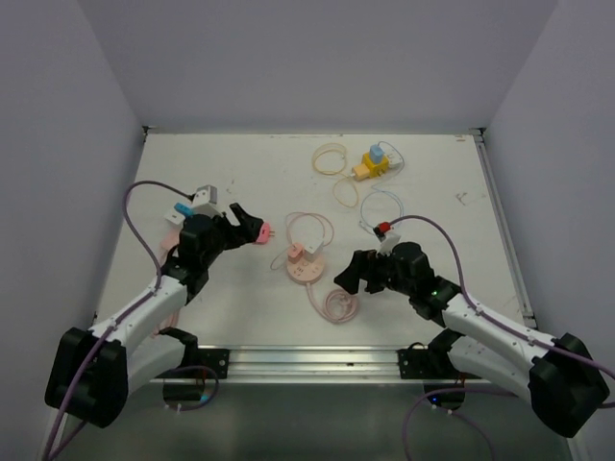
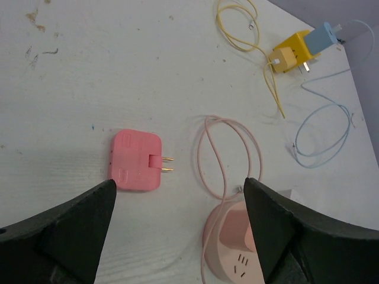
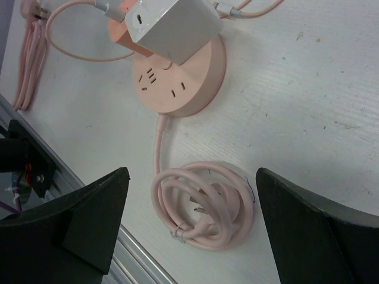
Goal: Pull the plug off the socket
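Note:
My left gripper will next grab the white plug block across its opposite broad sides to pull it off, and this leaves the socket's rim free.
A round pink socket lies at the table's middle, with a white plug block standing in its top. In the right wrist view the socket and white plug lie ahead of my fingers. The socket's coiled pink cord lies right under my open, empty right gripper, which sits just right of the socket. My left gripper is open and empty, left of the socket. In its view a loose flat pink adapter lies ahead and the socket's edge at lower right.
A yellow adapter with a blue plug and a yellow cable lie at the back. A light blue cable lies behind my right gripper. A white block sits behind my left gripper. A thin pink cable loops behind the socket.

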`<state>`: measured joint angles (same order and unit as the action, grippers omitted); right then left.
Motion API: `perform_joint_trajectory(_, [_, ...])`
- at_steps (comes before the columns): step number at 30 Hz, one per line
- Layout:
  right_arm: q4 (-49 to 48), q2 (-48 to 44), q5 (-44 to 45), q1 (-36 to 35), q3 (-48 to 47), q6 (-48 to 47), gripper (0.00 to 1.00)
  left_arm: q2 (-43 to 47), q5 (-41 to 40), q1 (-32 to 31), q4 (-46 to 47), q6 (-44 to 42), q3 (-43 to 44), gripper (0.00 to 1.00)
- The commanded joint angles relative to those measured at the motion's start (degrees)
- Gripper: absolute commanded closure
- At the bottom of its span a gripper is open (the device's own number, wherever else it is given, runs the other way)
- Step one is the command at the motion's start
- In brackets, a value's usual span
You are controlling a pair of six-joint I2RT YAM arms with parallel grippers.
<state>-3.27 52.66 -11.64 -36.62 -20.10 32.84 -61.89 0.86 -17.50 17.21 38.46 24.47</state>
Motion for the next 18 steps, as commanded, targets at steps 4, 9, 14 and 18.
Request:
perform_joint_trajectory(4, [-4.03,2.08,2.14,0.15,-0.56,3.37,0.09,7.39,-3.73,-10.06,-14.92,-10.32,7.78,0.10])
perform_joint_trajectory(9, [-4.38,4.46,4.43,0.15,-0.73,5.74,0.11,3.63,-7.53,-19.31,-22.56,-14.89,15.76,0.10])
perform_joint_trajectory(14, [-5.52,6.75,5.22,0.15,-1.00,8.20,0.13,-6.02,-15.36,-29.69,-27.05,-19.55,24.65,0.14])
perform_joint_trajectory(18, [-6.23,6.66,5.49,0.15,-0.56,9.26,0.14,-14.03,-15.80,-32.51,-29.77,-21.84,33.33,0.16])
